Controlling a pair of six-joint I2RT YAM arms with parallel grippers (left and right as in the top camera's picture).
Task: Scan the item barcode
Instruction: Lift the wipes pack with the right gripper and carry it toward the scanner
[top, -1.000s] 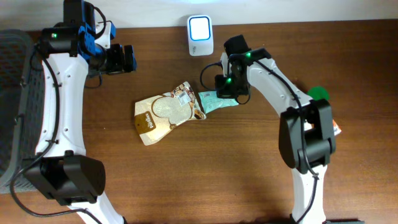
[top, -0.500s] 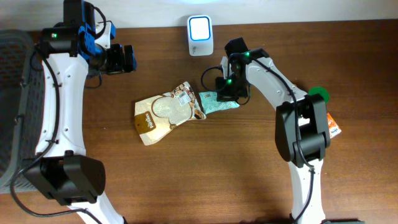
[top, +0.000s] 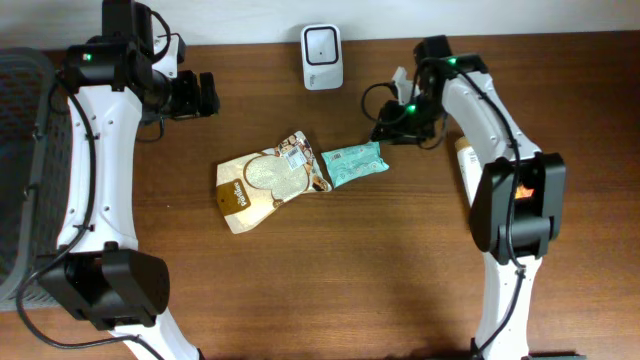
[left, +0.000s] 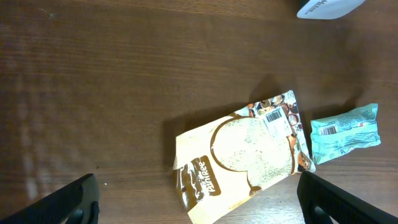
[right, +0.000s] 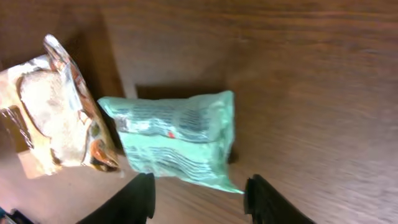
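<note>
My right gripper will next grab the teal wipes pack by the end away from the pouch. Its barcode will then stay uncovered to scan.
A teal wipes packet (top: 352, 163) lies flat on the wooden table, its left end touching a beige and brown pouch (top: 268, 180). The white scanner (top: 321, 44) stands at the back edge. My right gripper (top: 388, 132) is open just right of the packet and holds nothing. In the right wrist view the teal packet (right: 174, 140) lies ahead of the open gripper (right: 199, 202), beside the pouch (right: 56, 118). My left gripper (top: 197, 95) hangs wide open at the back left. Its view shows the pouch (left: 242, 155), the packet (left: 345, 134), the scanner's edge (left: 326, 7) and its gripper (left: 199, 202).
A grey mesh basket (top: 20, 170) sits off the table's left edge. A pale item (top: 463, 152) lies partly hidden beside the right arm. Bare wood stretches across the table's front half.
My right gripper has opened, let go of the teal packet and drawn back to the upper right. The packet now rests on the table. The scanner's face has gone dark.
</note>
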